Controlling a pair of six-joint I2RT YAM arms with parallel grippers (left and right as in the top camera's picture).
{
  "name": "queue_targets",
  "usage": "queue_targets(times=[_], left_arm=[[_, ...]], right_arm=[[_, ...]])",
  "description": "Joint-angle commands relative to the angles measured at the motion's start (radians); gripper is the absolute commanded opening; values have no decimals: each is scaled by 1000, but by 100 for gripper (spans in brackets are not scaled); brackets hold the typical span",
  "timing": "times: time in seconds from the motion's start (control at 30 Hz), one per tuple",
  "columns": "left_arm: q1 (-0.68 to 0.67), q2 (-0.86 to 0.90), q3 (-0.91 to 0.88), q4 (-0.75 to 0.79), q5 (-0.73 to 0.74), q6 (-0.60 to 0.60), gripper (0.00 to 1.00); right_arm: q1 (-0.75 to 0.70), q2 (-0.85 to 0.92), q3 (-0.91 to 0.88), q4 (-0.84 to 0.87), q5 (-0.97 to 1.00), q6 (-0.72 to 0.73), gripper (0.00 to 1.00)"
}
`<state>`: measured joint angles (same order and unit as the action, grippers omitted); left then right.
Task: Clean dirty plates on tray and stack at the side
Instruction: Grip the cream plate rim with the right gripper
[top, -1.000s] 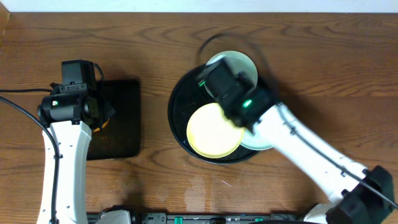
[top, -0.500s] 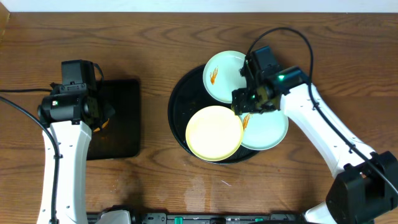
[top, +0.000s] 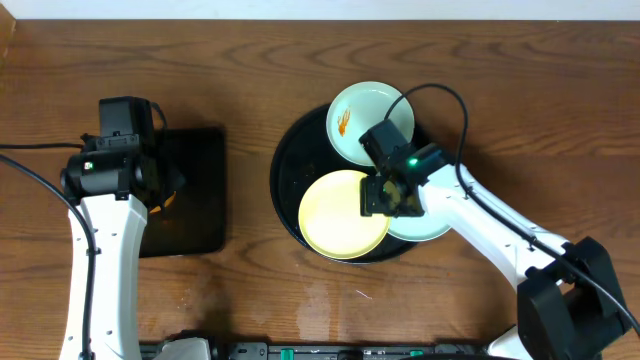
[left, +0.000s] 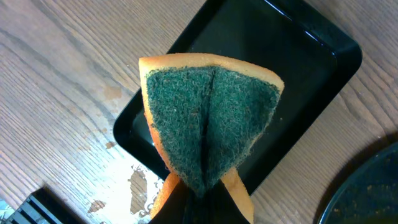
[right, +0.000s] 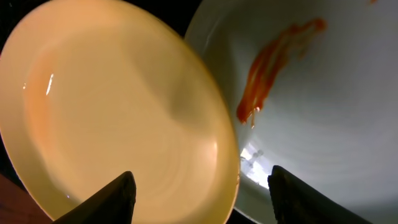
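My right gripper needs to go lower before it closes on the yellow plate's rim (top: 387, 220) (right: 232, 184), because the gripper's open fingers are still above the plate's rim.
The round black tray (top: 288, 170) holds three plates. The pale yellow plate (top: 335, 215) lies at the front and overlaps a mint-blue plate (top: 435, 225) with an orange sauce smear (right: 273, 59). A second smeared mint-blue plate (top: 355, 115) lies at the back. My right gripper (top: 385, 195) is open, its fingers (right: 202, 199) above the yellow plate's right edge (right: 227, 162) where it meets the mint-blue plate (right: 323, 112). My left gripper (top: 165, 185) is shut on a folded orange sponge with a green scouring face (left: 208, 124), held above the rectangular tray.
A smaller rectangular black tray (top: 195, 215) sits at the left under the left arm; it also shows in the left wrist view (left: 298, 50). Brown wood tabletop (top: 250, 300) surrounds both trays. A wet patch (left: 143, 180) lies beside the rectangular tray.
My right arm came down toward the yellow plate's right edge. The left arm has not moved.
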<state>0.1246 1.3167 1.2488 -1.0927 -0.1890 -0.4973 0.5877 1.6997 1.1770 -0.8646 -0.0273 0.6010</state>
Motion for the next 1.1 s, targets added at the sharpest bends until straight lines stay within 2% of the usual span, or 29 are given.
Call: queue_targets(times=[0.0, 0.17, 0.53, 0.83, 1.07], left_arm=[[5, 4, -2, -5, -6, 6, 8], [5, 4, -2, -5, -6, 6, 8], [5, 4, -2, -5, -6, 6, 8], [5, 4, -2, -5, -6, 6, 8], [5, 4, -2, -5, -6, 6, 8]], right_arm=[[6, 2, -15, 0, 19, 50, 66], [6, 2, -67, 34, 51, 82, 64], [11, 2, -113, 121, -21, 85, 59], [10, 2, -156, 160, -15, 101, 58], [10, 2, -156, 192, -15, 101, 38]])
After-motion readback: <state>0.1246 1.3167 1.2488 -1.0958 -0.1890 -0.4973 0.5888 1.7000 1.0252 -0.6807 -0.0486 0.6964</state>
